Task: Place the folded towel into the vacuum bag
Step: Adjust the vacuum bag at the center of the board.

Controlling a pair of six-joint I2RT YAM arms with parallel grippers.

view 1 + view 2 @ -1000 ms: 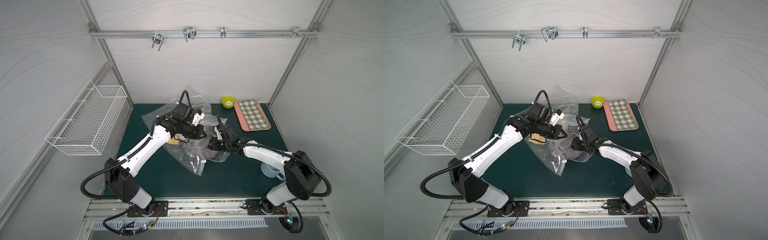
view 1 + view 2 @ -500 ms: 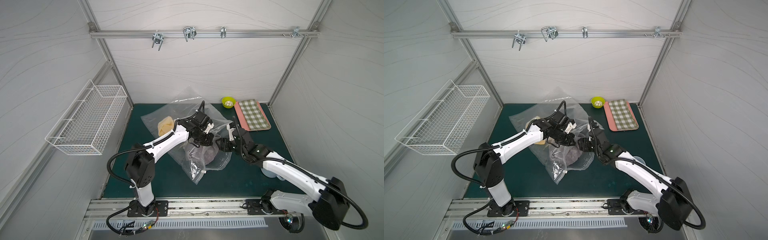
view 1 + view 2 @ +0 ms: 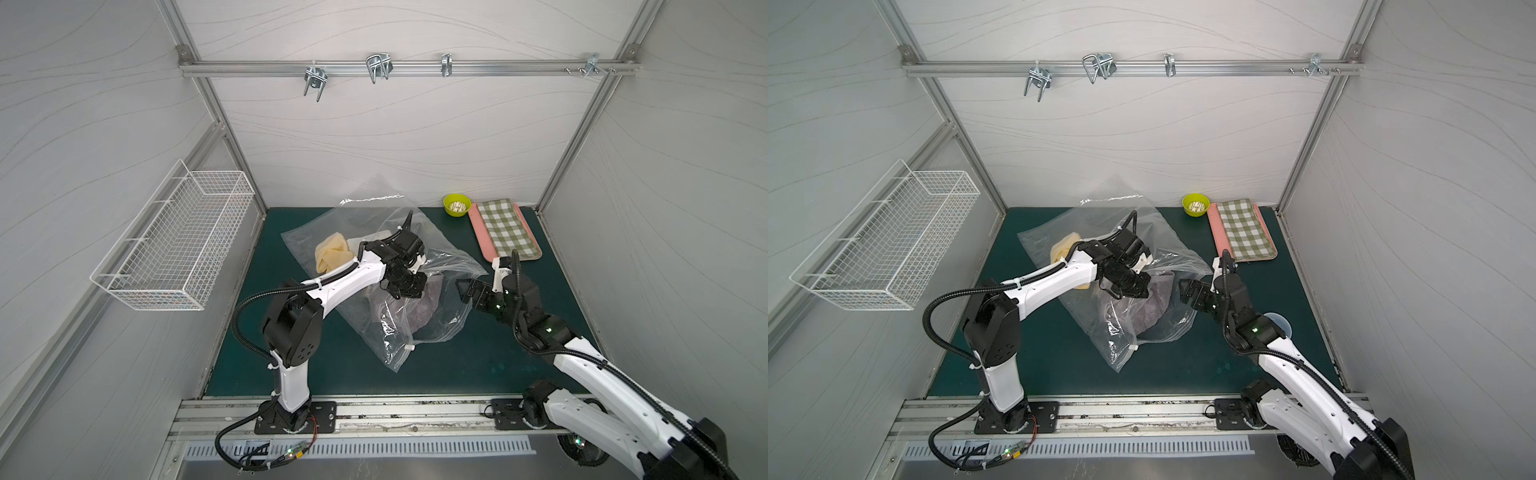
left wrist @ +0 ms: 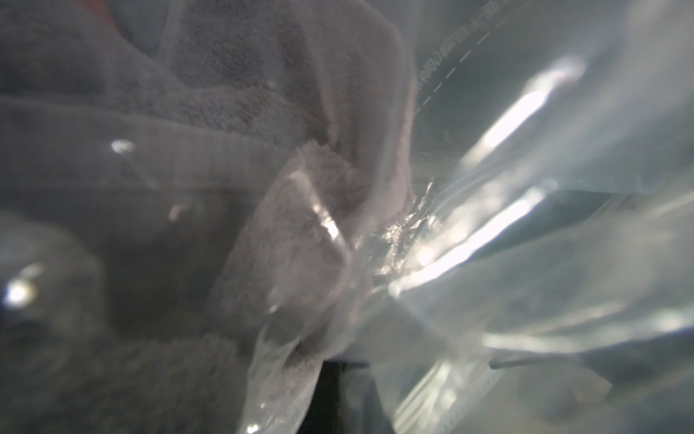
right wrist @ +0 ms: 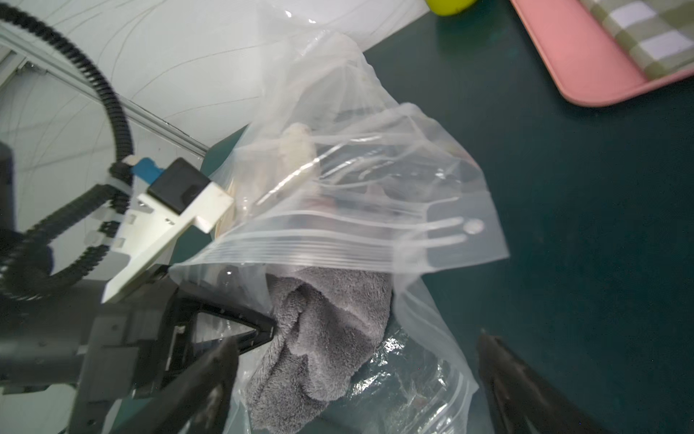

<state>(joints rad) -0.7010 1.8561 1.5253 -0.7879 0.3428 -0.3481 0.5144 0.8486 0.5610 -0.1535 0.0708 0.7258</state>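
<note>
Next, my right gripper grabs the free edge of the vacuum bag's opening, opposite the held edge. That lets both grippers lift the bag so the towel already inside slides deeper.
The vacuum bag (image 3: 374, 220) (image 3: 1100, 332) lies crumpled and transparent on the green mat, its mouth toward the right arm. The grey folded towel (image 3: 415, 309) (image 3: 1150, 303) (image 5: 330, 330) sits just inside that mouth, under the zip strip (image 5: 338, 244). My left gripper (image 3: 409, 289) (image 3: 1129, 286) is shut on the bag's upper lip and holds it up over the towel. In the left wrist view only plastic film (image 4: 525, 263) and towel pile (image 4: 293, 94) show. My right gripper (image 3: 465, 289) (image 3: 1185, 289) (image 5: 356, 375) stands open and empty just outside the mouth.
A cream cloth (image 3: 330, 253) shows through the bag's far end. The white slider clip (image 3: 409, 347) is at the bag's near corner. At the back right are a green bowl (image 3: 457, 205) and a pink tray (image 3: 478, 232) with a checked cloth. A wire basket (image 3: 174, 241) hangs on the left wall.
My right gripper has opened and drawn back out of the bag's mouth to the right, leaving the towel inside. The left gripper stays shut on the bag.
</note>
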